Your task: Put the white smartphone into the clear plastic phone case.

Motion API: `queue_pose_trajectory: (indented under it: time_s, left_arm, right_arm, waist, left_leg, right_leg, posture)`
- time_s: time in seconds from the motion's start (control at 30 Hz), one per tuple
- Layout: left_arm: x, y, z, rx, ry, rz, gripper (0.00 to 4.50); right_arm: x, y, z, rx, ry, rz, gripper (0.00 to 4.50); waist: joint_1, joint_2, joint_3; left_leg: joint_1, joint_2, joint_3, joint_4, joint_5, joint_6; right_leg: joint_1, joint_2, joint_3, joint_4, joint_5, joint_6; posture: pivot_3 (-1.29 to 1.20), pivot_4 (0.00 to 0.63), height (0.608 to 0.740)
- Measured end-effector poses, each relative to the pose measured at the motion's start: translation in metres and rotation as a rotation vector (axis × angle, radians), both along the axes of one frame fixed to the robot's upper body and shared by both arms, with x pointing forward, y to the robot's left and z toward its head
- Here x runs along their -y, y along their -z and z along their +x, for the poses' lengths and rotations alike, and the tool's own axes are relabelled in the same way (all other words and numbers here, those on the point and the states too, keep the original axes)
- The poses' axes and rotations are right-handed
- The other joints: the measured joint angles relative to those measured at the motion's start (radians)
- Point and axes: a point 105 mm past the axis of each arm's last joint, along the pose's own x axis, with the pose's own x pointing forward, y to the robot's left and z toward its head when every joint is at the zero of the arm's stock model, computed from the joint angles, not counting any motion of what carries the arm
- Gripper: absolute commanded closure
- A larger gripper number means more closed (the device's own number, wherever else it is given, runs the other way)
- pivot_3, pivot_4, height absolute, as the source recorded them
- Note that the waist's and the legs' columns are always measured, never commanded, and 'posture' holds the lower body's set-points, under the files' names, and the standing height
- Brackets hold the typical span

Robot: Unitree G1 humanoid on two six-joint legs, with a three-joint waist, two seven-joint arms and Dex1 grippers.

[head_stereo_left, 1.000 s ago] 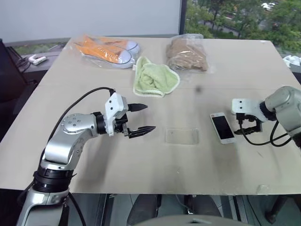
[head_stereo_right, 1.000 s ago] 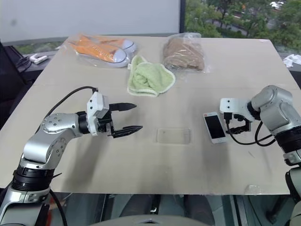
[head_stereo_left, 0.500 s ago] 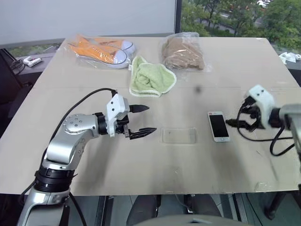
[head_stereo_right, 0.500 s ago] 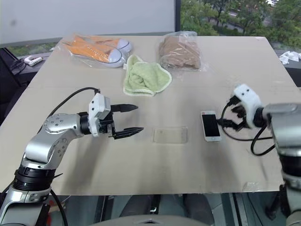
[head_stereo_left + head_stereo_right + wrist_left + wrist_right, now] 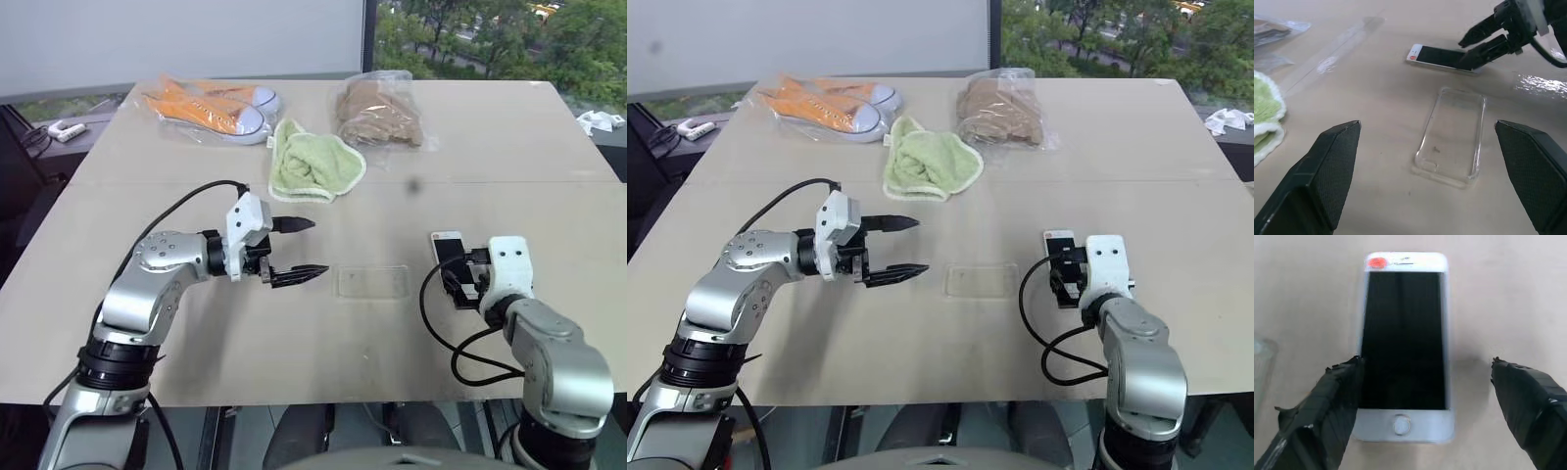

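My right gripper needs to fit the white smartphone into the clear case (image 5: 372,282), so next it should grab the smartphone by its long side edges.
The white smartphone (image 5: 1403,338) lies flat, screen up, on the tan table (image 5: 294,343), its orange-red mark at the far end. My right gripper (image 5: 1425,362) is open at the phone's near end and points along it. One finger (image 5: 1327,406) overlaps the phone's long edge, the other stands clear on the opposite side. The clear plastic phone case (image 5: 372,282) lies empty on the table, to the left of the phone (image 5: 446,243). My left gripper (image 5: 315,247) hovers open left of the case (image 5: 1452,137), pointing toward it, with nothing between its fingers.
At the back of the table lie orange sneakers (image 5: 211,103) in a clear bag, a green cloth (image 5: 313,162) and a brown item in a plastic bag (image 5: 377,108). The table's front edge runs close below both arms.
My right arm has swung from the phone's right side to its near end and rolled, so the gripper now points forward over the phone. The left arm, phone and case kept still.
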Motion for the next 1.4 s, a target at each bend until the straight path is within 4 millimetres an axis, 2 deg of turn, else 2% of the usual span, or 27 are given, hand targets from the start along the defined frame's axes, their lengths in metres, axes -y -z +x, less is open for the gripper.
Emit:
queue_pose_trajectory:
  time_s: [0.17,0.4,0.5,0.93,1.03,1.07,1.1,1.4]
  left_arm:
    - [0.000,-0.001,0.000,0.003,0.002,0.001,0.00]
    - [0.000,-0.001,0.000,0.003,0.001,0.003,0.00]
    - [0.000,-0.001,0.000,0.004,0.001,0.003,0.00]
    - [0.000,-0.002,0.002,0.010,-0.001,0.007,0.00]
    - [0.000,-0.002,0.002,0.009,-0.001,0.007,0.00]
    - [0.000,-0.002,0.002,0.009,-0.001,0.007,0.00]
    - [0.000,-0.002,0.002,0.009,-0.001,0.007,0.00]
    - [0.002,-0.002,-0.004,-0.009,0.052,-0.007,0.00]
  right_arm:
    - [-0.007,0.003,0.003,0.036,0.009,0.051,0.06]
    - [-0.019,-0.002,0.007,0.086,-0.050,0.093,0.06]
    - [-0.024,0.005,0.004,0.060,-0.074,0.105,0.06]
    - [-0.019,0.015,0.000,0.004,-0.078,0.020,0.06]
    - [-0.021,0.016,0.000,-0.008,-0.093,0.009,0.89]
    - [-0.020,0.016,0.000,-0.010,-0.095,0.005,1.43]
    - [-0.021,0.016,0.000,-0.012,-0.101,0.007,1.57]
    - [-0.019,0.017,-0.001,-0.025,-0.128,-0.010,1.57]
  waist:
    - [-0.008,0.000,0.000]
    - [-0.012,0.000,0.000]
    - [-0.013,0.000,0.000]
    - [-0.011,-0.004,-0.003]
    - [-0.011,-0.005,-0.003]
    - [-0.011,-0.005,-0.003]
    - [-0.011,-0.004,-0.003]
    - [-0.011,-0.005,-0.003]
  left_leg:
    - [0.001,0.000,0.000,0.001,0.000,0.000]
    - [0.001,0.000,-0.001,0.000,0.000,0.000]
    - [0.001,0.000,-0.001,0.000,0.000,0.000]
    - [0.001,0.000,-0.001,0.001,0.000,0.000]
    - [0.001,0.000,-0.001,0.001,0.000,0.000]
    - [0.001,0.000,-0.002,0.001,0.000,0.000]
    - [0.001,0.001,-0.002,0.001,0.000,0.000]
    - [0.001,0.001,-0.002,0.001,0.000,0.000]
  right_leg:
    - [0.001,0.001,0.001,0.000,0.000,0.000]
    - [0.000,0.001,0.003,0.000,0.000,0.000]
    - [0.000,0.001,0.003,0.000,0.000,0.000]
    - [0.001,0.001,0.003,0.000,0.000,0.000]
    - [0.001,0.001,0.002,0.000,0.000,0.000]
    - [0.001,0.001,0.002,0.000,0.000,0.000]
    - [0.001,0.001,0.002,0.000,0.000,0.000]
    - [0.001,0.001,0.002,0.000,0.000,0.000]
  posture:
    - [0.00,0.150,0.740]
    - [0.00,0.150,0.740]
    - [0.00,0.150,0.740]
    - [0.00,0.150,0.740]
    - [0.00,0.150,0.740]
    - [0.00,0.150,0.740]
    - [0.00,0.150,0.740]
    - [0.00,0.150,0.740]
